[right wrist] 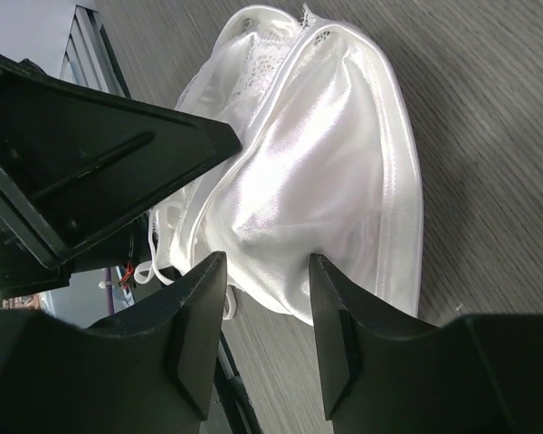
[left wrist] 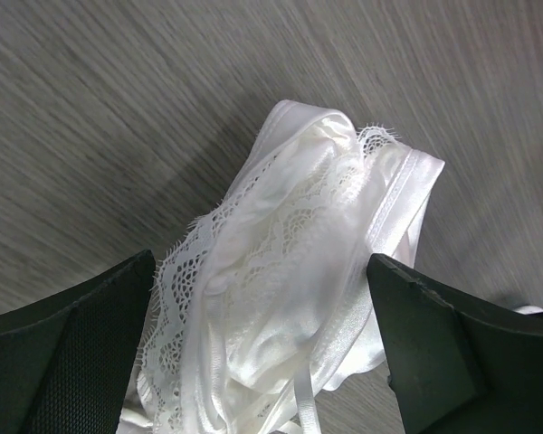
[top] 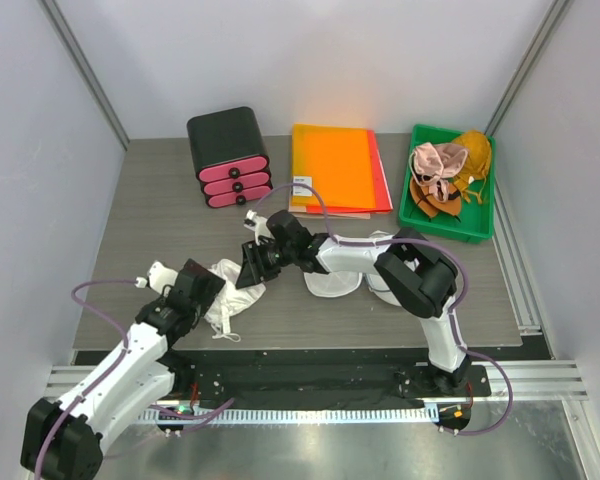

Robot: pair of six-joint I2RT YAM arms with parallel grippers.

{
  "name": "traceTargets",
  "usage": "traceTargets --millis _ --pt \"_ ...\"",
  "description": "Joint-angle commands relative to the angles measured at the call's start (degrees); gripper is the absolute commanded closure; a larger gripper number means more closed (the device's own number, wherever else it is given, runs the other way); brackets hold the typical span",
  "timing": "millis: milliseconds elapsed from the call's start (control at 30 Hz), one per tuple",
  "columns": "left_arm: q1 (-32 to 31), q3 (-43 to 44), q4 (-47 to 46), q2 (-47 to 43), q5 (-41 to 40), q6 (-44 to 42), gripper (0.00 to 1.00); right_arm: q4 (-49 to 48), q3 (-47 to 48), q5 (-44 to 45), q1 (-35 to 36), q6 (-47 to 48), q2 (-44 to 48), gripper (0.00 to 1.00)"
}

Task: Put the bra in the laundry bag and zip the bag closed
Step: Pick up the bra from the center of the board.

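Note:
The left gripper grabs the crumpled bra across its strap end (top: 221, 300) (left wrist: 264, 318) next, leaving the bra's far end free for my right gripper.
The white satin and lace bra (top: 232, 290) lies crumpled on the grey table at the front left. It fills the left wrist view (left wrist: 290, 271) and shows in the right wrist view (right wrist: 317, 172). My left gripper (top: 210, 292) is wide open with its fingers on either side of the bra (left wrist: 261, 271). My right gripper (top: 252, 265) reaches across from the right and is only partly open, its fingertips at the bra's satin edge (right wrist: 267, 262). The white mesh laundry bag (top: 332, 284) lies open at mid table, partly hidden under my right arm.
A black box with pink drawers (top: 230, 155) stands at the back left. Orange folders (top: 335, 170) lie at the back middle. A green bin (top: 480, 225) with several garments sits at the back right. The table's front edge runs just in front of the bra.

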State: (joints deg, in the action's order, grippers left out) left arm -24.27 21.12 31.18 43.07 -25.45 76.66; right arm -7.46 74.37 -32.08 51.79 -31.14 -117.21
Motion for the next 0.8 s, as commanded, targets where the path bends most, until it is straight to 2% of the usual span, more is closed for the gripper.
traceTargets --millis 0,67,167,233,267,400,600,700,767 --pt "0.10 -2.93 -8.92 -4.13 -0.91 -3.97 0.00 -0.97 1.30 -2.55 0.07 0.90 -0.83 0.55" --pt "0.02 -4.86 -10.78 -6.67 -0.48 -5.99 0.01 -1.24 1.39 -2.73 0.07 0.90 -1.27 0.55" --pt "0.10 -8.20 -18.41 -10.01 1.45 -8.37 0.05 -1.41 1.57 -2.73 0.07 0.81 -1.71 0.55" --pt "0.10 -9.95 -20.44 -11.60 2.33 -8.98 0.04 -1.50 1.92 -2.90 0.07 0.38 -1.97 0.55" --pt "0.02 -10.40 -21.76 -12.91 2.95 -9.16 0.00 -1.67 2.09 -2.82 0.15 0.20 -1.97 0.55" --pt "0.10 -11.63 -23.09 -14.24 3.39 -10.57 0.00 -1.68 2.53 -2.99 0.07 0.02 -2.23 0.55" --pt "0.10 -13.04 -30.38 -8.38 7.51 -11.01 0.00 -2.55 3.50 -3.96 0.15 -0.86 -2.67 0.57" --pt "0.10 -12.08 -32.76 -4.15 8.75 -11.53 0.05 -3.26 3.85 -3.87 0.15 -1.73 -2.94 0.57" --pt "0.02 -11.72 -33.54 -3.17 9.02 -11.97 0.12 -3.87 3.77 -4.31 0.15 -2.35 -3.03 0.57"
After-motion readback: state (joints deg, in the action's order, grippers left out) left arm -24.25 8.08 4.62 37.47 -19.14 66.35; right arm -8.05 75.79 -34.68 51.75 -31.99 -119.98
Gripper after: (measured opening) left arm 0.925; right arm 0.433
